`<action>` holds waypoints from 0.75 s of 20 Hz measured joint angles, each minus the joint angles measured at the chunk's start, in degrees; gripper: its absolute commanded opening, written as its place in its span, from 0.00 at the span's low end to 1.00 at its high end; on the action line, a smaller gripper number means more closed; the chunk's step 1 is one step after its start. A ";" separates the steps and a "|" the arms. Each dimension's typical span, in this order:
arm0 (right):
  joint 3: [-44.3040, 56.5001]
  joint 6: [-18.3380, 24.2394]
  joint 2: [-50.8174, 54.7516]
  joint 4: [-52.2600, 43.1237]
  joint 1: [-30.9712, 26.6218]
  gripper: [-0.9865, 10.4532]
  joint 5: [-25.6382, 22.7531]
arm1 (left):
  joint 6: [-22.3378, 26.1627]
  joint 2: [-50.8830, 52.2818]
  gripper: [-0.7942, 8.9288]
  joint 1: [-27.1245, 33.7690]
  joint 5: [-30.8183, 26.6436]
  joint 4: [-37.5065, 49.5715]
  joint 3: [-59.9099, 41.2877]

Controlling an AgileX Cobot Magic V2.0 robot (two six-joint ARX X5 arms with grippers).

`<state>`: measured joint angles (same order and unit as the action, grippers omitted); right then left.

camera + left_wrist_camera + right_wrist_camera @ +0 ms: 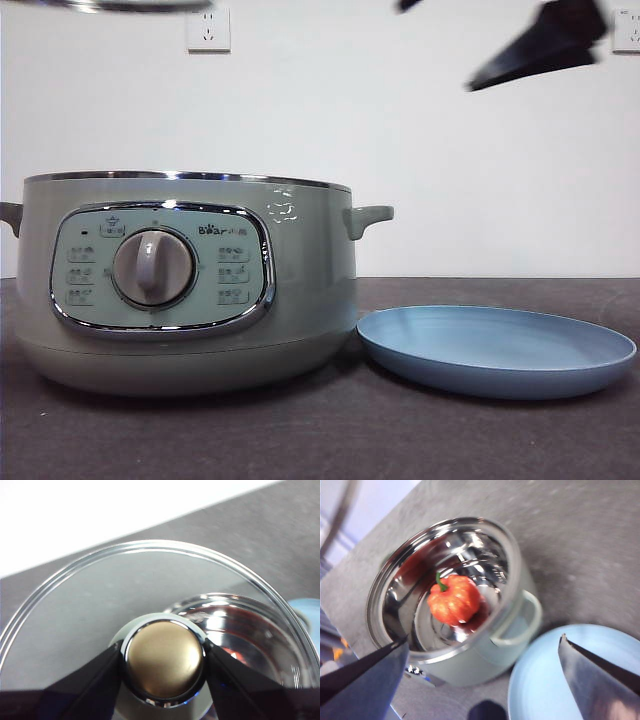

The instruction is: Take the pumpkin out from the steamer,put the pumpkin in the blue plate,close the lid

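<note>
I next need to grip the pumpkin by its rounded sides with my right gripper to take the orange-red pumpkin out from the steamer (190, 300), then put it onto the blue plate (497, 350).
The steamer (190, 300) stands uncovered on the left of the table. The pumpkin (454, 600) lies inside its shiny bowl (485, 555). The blue plate (497, 350) lies empty just right of the pot and also shows in the right wrist view (545, 680). My left gripper (164, 655) is shut on the knob (164, 667) of the clear lid (75, 605) and holds it up above the pot; only the lid's chrome edge (120, 5) shows in the front view. My right gripper (484, 640) (540, 45) is open and empty, high above the pot's right side and the plate.
The table is dark grey (450, 440), with a white wall and a socket (208, 30) behind. The pot's right handle (370, 215) sticks out toward the plate. Through the lid, the pot's bowl (235, 625) shows below.
</note>
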<state>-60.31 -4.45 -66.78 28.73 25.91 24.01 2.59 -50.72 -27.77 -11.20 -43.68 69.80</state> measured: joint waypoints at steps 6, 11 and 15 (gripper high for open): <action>-18.18 5.55 -16.94 7.78 10.84 0.53 -7.21 | 0.00 8.68 0.07 0.00 -13.11 -4.81 0.00; -36.74 10.86 -32.35 17.55 18.73 0.55 -14.75 | 0.00 13.46 0.07 0.00 -16.94 -8.04 0.00; -46.86 12.55 -42.86 22.01 21.94 0.64 -18.27 | 0.00 13.42 0.07 0.00 -16.79 -9.70 0.00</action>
<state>-107.18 8.10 -109.65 50.74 47.86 5.74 2.59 -37.30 -27.77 -27.99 -53.39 69.80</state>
